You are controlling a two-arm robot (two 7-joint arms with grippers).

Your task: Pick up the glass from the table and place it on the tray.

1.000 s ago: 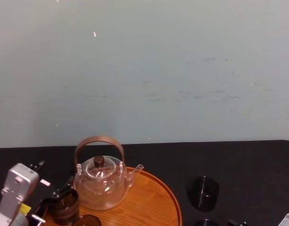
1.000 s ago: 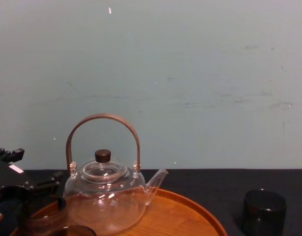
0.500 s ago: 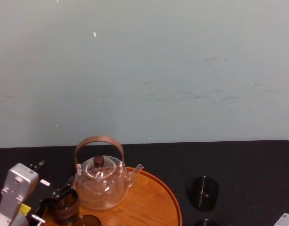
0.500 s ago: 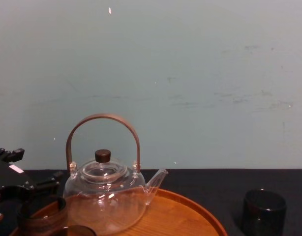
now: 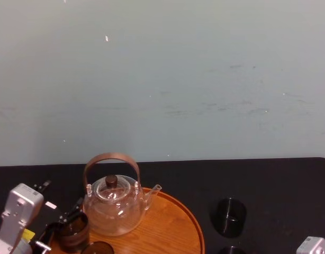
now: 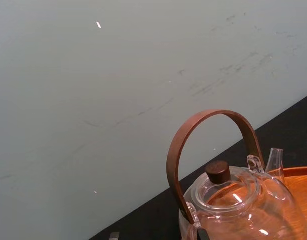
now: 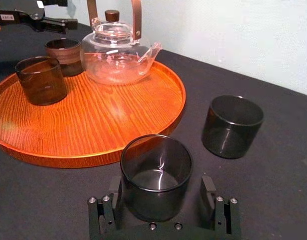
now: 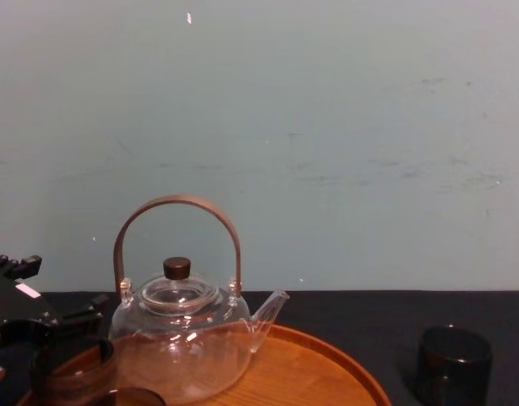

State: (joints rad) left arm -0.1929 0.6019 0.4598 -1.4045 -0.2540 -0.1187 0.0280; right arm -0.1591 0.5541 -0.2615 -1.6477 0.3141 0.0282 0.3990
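Note:
I need to set the smoky-brown glass on the round tray (image 7: 108, 135), so next I should pick it up by its upright sides with my right gripper.
A dark smoky glass (image 7: 156, 175) stands upright on the black table just in front of the tray's near rim. My right gripper (image 7: 163, 195) is open, one finger on each side of the glass, and a narrow gap shows beside it. The round orange wooden tray (image 7: 108, 135) (image 5: 173, 225) carries a clear teapot (image 7: 118, 55) (image 8: 179, 351) and two brown glasses (image 7: 41, 80) (image 7: 63, 55). My left gripper (image 5: 59, 228) (image 7: 38, 20) hovers open at the tray's left edge, over the farther brown glass (image 5: 72, 230).
Another dark glass (image 7: 232, 125) (image 5: 229, 216) (image 8: 454, 359) stands on the table to the right of the tray. The teapot's arched wooden handle (image 6: 208, 130) rises tall beside the left arm. A pale wall closes off the back of the table.
The right arm's silver wrist housing has come up into the head view's lower right corner, and its dark fingers have left the bottom edge. The left arm, tray and teapot have stayed put.

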